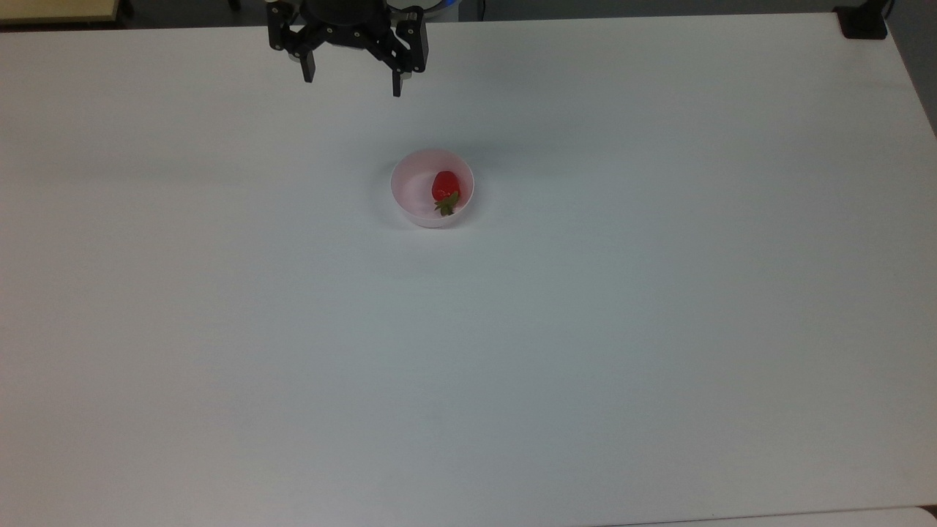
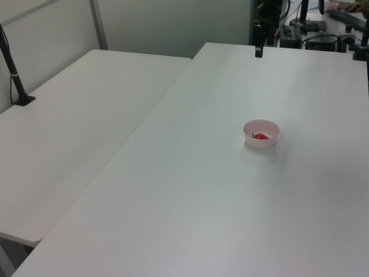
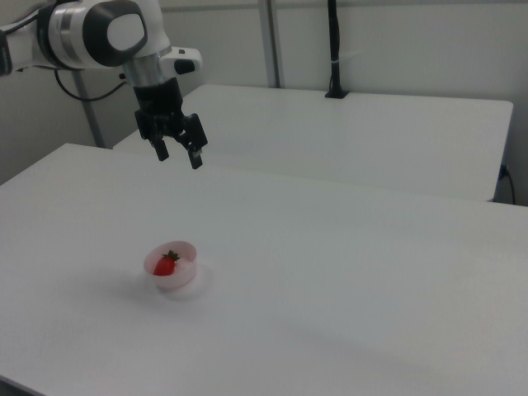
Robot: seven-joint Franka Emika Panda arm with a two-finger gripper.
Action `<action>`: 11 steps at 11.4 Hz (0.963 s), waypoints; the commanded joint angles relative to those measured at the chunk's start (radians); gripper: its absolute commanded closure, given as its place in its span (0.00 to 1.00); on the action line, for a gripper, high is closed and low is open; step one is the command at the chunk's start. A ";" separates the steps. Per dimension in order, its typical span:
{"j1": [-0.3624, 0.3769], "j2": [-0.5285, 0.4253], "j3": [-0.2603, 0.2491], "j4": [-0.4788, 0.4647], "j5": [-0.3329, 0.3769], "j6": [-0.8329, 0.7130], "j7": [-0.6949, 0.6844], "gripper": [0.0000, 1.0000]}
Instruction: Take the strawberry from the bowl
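Note:
The gripper grabs the strawberry by its red body [image 2: 262, 137] next, to lift the strawberry out of the pink bowl [image 2: 261, 133].
A small pale pink bowl [image 1: 432, 187] stands near the middle of the white table [image 1: 512, 366]. Inside it lies a red strawberry [image 1: 445, 189] with a green cap. The same bowl [image 2: 261, 133] and strawberry [image 2: 260, 137] sit toward the left view's right, and the bowl [image 3: 172, 266] with its strawberry [image 3: 166, 265] lies low in the right view's left. My gripper [image 1: 352, 82] hangs open and empty well above the table, apart from the bowl, toward the top view's upper edge. In the right view the gripper [image 3: 179, 156] hovers high, set back from the bowl.
A second white table [image 2: 75, 133] adjoins along the left view's left, with a black post [image 2: 14, 75] clamped at its edge. The same black post [image 3: 334, 49] stands on the far table in the right view. Cables and equipment [image 2: 323, 34] crowd the left view's upper right.

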 commanded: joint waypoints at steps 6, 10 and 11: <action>0.002 -0.026 -0.007 -0.028 0.020 -0.021 0.001 0.00; 0.016 -0.019 0.001 -0.164 0.026 0.020 -0.100 0.00; 0.021 -0.018 0.003 -0.212 0.027 0.051 -0.126 0.00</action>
